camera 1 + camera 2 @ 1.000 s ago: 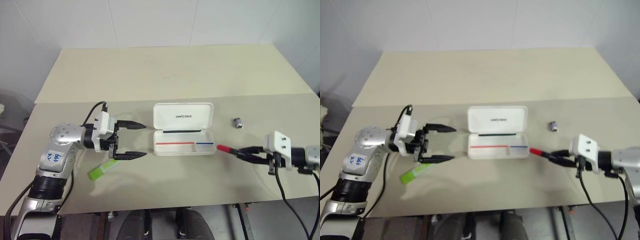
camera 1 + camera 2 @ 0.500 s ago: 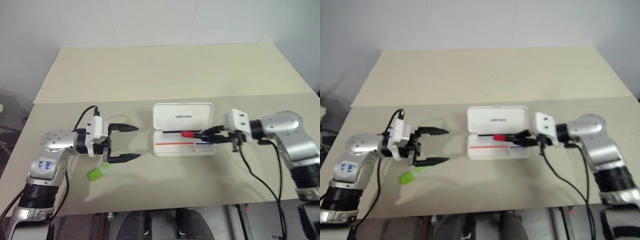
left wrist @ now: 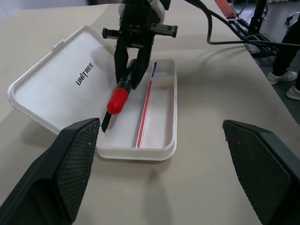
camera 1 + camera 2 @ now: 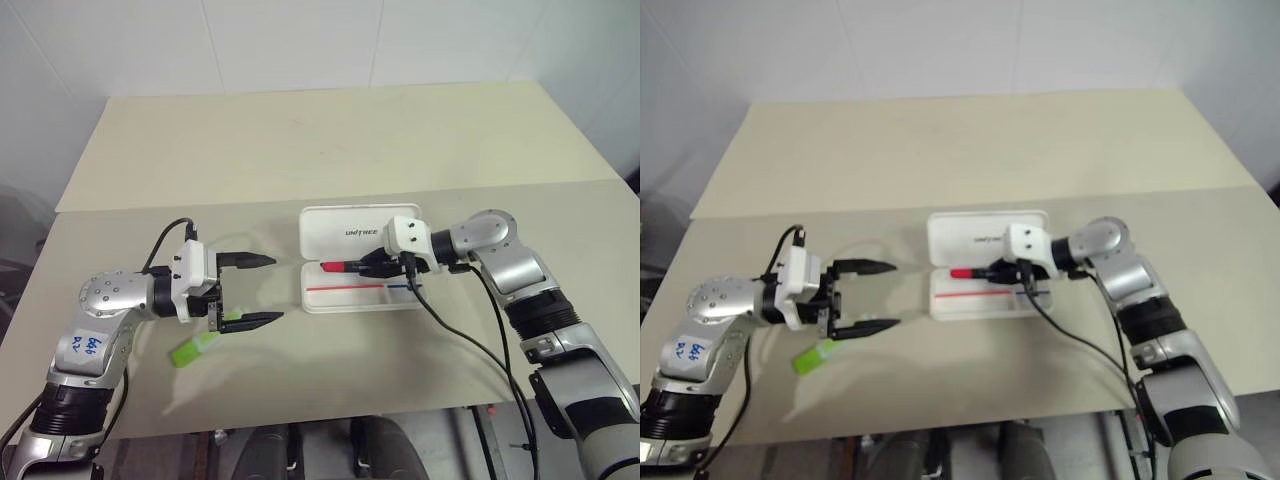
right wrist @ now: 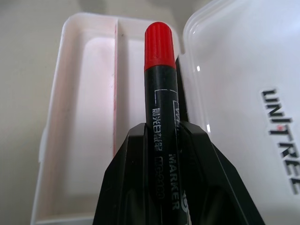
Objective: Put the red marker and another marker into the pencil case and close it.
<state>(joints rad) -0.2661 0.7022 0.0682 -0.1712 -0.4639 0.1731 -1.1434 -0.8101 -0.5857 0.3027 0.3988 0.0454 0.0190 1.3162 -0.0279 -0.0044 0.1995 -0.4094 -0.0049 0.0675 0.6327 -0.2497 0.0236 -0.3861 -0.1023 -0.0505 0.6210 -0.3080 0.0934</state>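
The red marker hangs low over the tray, inside the tray's rim, and would lie in the case, so my right gripper opens now.
The white pencil case lies open mid-table, its lid laid back with dark print on it. My right gripper is shut on the red marker, holding it over the case's tray near the hinge, red cap pointing toward my left side. The left wrist view shows the marker hanging just above the tray. My left gripper stands open to the left of the case with nothing between its fingers. The green highlighter lies on the table below it.
The table is two beige surfaces joined by a seam behind the case. A white wall stands at the back. The table's front edge runs close to my arms.
My right arm has swung leftward from the case's right side, carrying the red marker over the open tray. The left gripper has stayed open in about the same place.
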